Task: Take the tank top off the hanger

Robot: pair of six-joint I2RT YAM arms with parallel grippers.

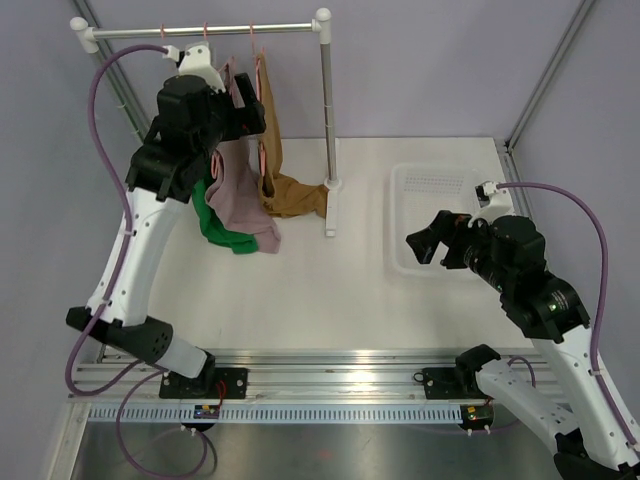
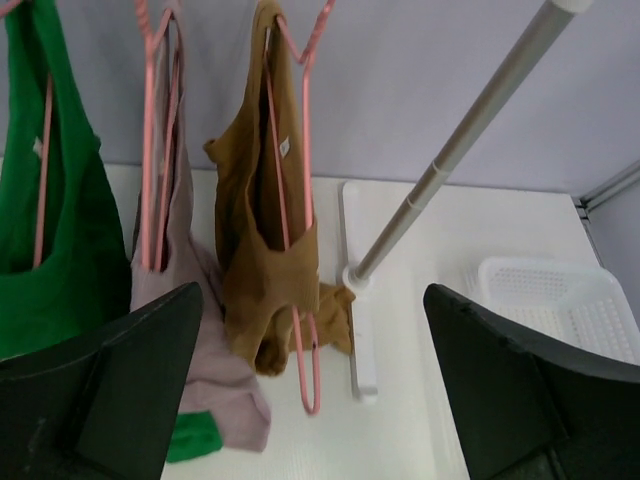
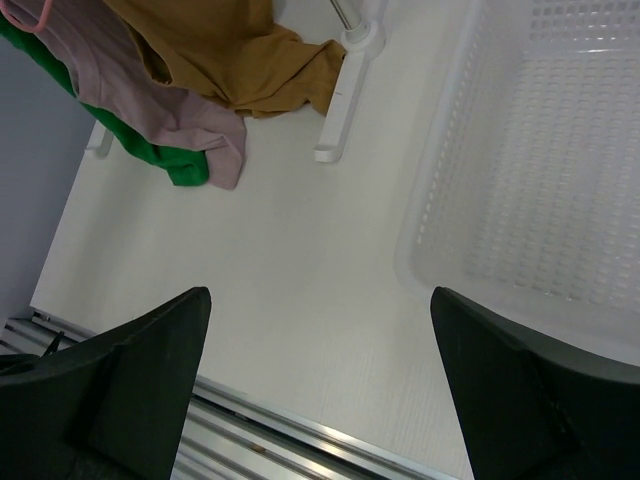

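Note:
I should next use my left gripper to grab the brown top's pink hanger by its near wire below the hook [image 1: 257,75] [image 2: 306,106], so the tank top stays free to remove.
Three tank tops hang on pink hangers from the rack rail [image 1: 240,30]: green [image 1: 215,225], mauve [image 1: 240,195] and brown [image 1: 285,190], their lower ends resting on the table. In the left wrist view the brown top [image 2: 255,220] hangs straight ahead, its pink hanger [image 2: 305,340] poking out below, with the mauve top [image 2: 215,370] and green top [image 2: 60,250] to its left. My left gripper [image 2: 315,390] is open and empty, raised close to the tops near the rail [image 1: 245,105]. My right gripper [image 1: 432,240] is open and empty above the table [image 3: 320,390].
A white perforated basket [image 1: 440,195] stands at the right, beside my right gripper; it also shows in the right wrist view [image 3: 560,150]. The rack's upright pole [image 2: 450,160] and white foot [image 3: 340,100] stand right of the brown top.

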